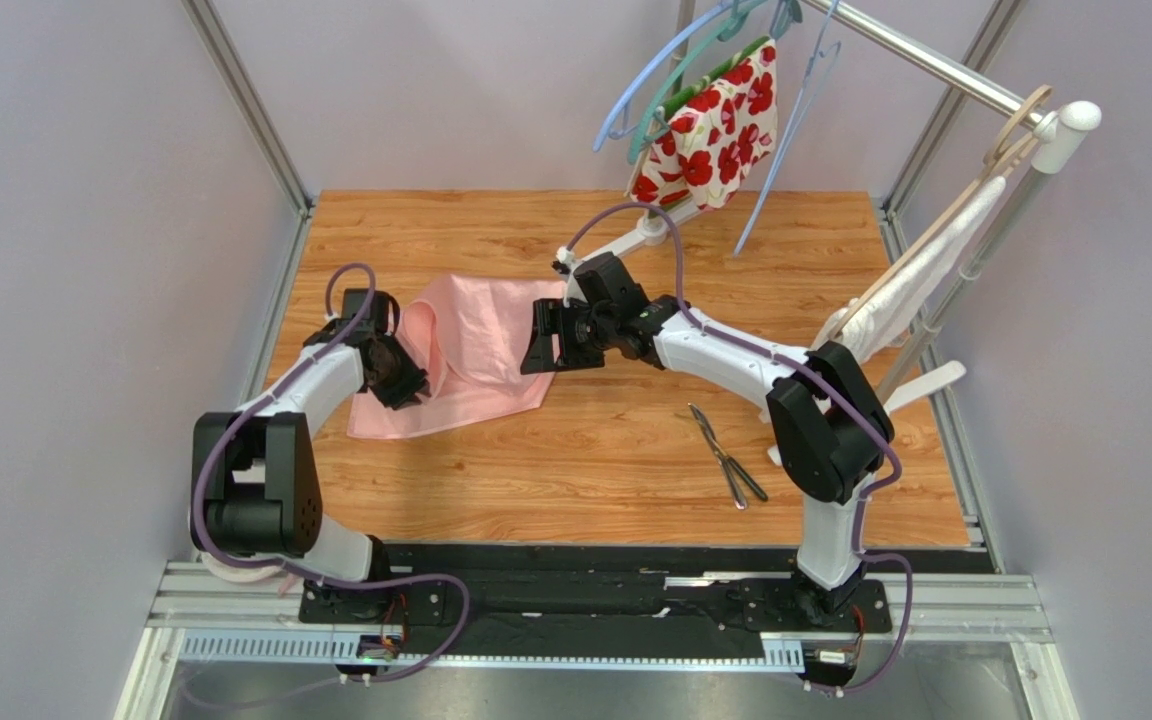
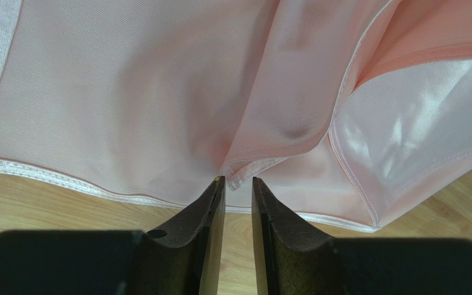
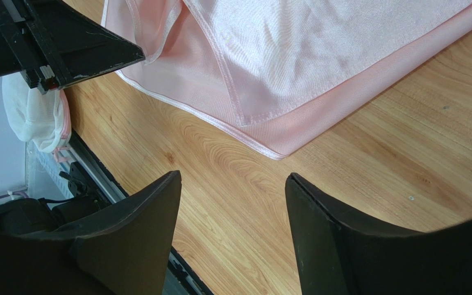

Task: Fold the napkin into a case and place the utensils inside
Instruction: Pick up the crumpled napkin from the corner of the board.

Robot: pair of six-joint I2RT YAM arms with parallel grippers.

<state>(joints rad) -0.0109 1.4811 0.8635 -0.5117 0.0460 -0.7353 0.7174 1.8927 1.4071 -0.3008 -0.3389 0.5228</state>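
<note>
My left gripper picks up the napkin by its raised hemmed corner (image 1: 426, 395) (image 2: 236, 179) next, to spread the napkin flat for folding into a case.
The light-pink napkin (image 1: 465, 348) lies partly folded on the wooden table, left of centre. It is not folded into a case. My left gripper (image 1: 399, 378) is at its left edge. In the left wrist view the jaws (image 2: 238, 179) stand a narrow gap apart, with a raised hemmed corner of the napkin (image 2: 158, 92) just at the tips. My right gripper (image 1: 545, 342) is open and empty over bare wood by the napkin's right corner (image 3: 318, 49); it also shows in its own wrist view (image 3: 232, 178). The two utensils (image 1: 728, 455) lie crossed on the table at the right front.
A red-and-white floral cloth (image 1: 713, 132) hangs with blue hangers at the back. A white cloth (image 1: 913, 285) hangs on a rack at the right. The left gripper's black body (image 3: 66, 49) shows in the right wrist view.
</note>
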